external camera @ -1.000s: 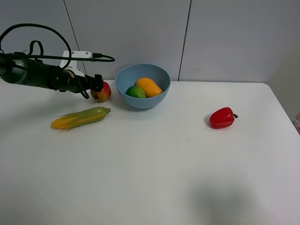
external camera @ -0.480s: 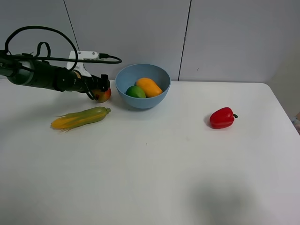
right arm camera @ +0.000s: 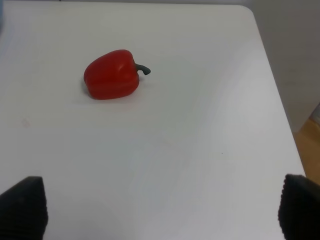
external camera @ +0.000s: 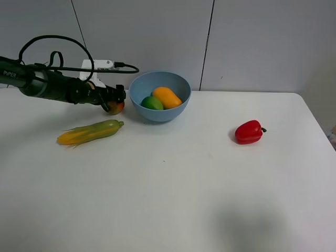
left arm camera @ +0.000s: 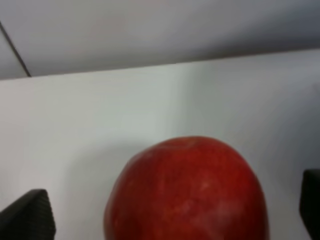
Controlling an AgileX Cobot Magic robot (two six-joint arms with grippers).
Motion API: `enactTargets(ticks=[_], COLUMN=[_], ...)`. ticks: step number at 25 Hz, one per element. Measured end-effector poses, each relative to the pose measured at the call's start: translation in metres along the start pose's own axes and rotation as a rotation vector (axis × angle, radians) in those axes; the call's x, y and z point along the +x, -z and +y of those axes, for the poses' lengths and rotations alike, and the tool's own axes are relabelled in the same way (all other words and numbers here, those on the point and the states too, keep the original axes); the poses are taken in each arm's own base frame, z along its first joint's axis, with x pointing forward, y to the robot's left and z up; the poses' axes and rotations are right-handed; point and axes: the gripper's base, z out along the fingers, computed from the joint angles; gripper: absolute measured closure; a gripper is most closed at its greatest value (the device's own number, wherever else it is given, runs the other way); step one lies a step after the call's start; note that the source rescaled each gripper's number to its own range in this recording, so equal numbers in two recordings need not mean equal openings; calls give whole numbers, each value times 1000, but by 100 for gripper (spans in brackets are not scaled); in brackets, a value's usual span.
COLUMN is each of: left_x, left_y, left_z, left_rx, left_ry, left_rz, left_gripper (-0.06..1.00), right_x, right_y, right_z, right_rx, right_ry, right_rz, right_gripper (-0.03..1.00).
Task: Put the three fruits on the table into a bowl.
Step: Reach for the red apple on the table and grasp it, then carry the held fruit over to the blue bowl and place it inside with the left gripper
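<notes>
I next need to take hold of the red pomegranate-like fruit by its round middle (external camera: 116, 108) with my left gripper, to add it to the light-blue bowl (external camera: 137, 84).
The orange-yellow mango (external camera: 167, 97) and the green lime-like fruit (external camera: 151, 103) lie inside the light-blue bowl (external camera: 137, 84) at the back of the white table (external camera: 173, 178). The red pomegranate-like fruit (external camera: 116, 108) sits on the table just left of the bowl. My left gripper (external camera: 116, 98) is open with its jaws on either side of this fruit. In the left wrist view the fruit (left arm camera: 187, 192) fills the gap between the wide-apart fingers (left arm camera: 30, 217). My right gripper (right arm camera: 160, 212) is open and empty above the table's right side; it is out of the high view.
A yellow-green corn cob (external camera: 89, 132) lies in front of the left arm. A red bell pepper (external camera: 248, 132) sits at the right, also in the right wrist view (right arm camera: 111, 74). The table's right edge (right arm camera: 272, 95) is close to it.
My left arm has reached further right toward the bowl, and its open jaws now straddle the red fruit. The fruits and bowl have not moved.
</notes>
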Motion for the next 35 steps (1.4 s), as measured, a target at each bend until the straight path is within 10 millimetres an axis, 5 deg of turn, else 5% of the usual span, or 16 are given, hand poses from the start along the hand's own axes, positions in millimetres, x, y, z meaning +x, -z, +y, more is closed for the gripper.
enactTargets(ticks=[15,17,20,29,35], left_x=[17,19,18,16,-33], left_y=[-18,-19,-20,-18,21], left_z=[3,3,3,3,7], left_rx=[-5,-5,-4,-3,-11], left_ry=[1,1,1,-26,-29], left_rz=[25,29,18,18,-84], left_gripper=[-2,21,94,93,93], right_x=[0,0,0,0,0], right_y=[0,0,0,0,0], right_z=[0,0,0,0,0], right_rx=[0,0,0,0,0], right_ry=[0,0,0,0,0], right_rz=[0,0,0,0,0], right_gripper=[20,20,20,20,20])
